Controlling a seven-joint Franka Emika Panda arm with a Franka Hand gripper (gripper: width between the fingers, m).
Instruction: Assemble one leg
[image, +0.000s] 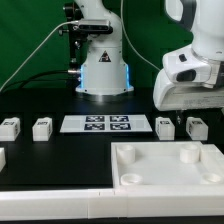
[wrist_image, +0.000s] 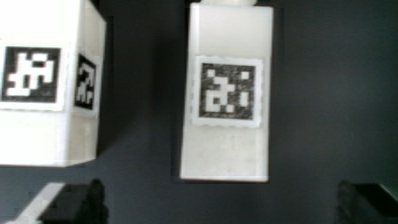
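Observation:
I should lower my gripper about 3 cm and move it about 2 cm toward the leg's near end before I close on that end (wrist_image: 224, 174). My gripper's fingers are short of the end, so they would miss it if I closed now.
Four white legs lie in a row at the back of the black table: two at the exterior view's left (image: 10, 127) (image: 42, 127) and two at its right (image: 165, 126) (image: 197, 127). My gripper (image: 180, 113) hangs just above the right pair. In the wrist view, one leg (wrist_image: 228, 100) lies lengthwise with its tag up, centred between my fingers. A second leg (wrist_image: 50, 85) lies beside it. My gripper (wrist_image: 217, 205) is open and empty, and its dark fingertips (wrist_image: 63, 205) stand wide apart, short of the leg's near end.
The marker board (image: 96, 124) lies between the two pairs of legs. The large white tabletop (image: 150, 170) with round corner sockets sits at the front right. The robot base (image: 103, 70) stands behind. Another white part (image: 2, 158) shows at the left edge.

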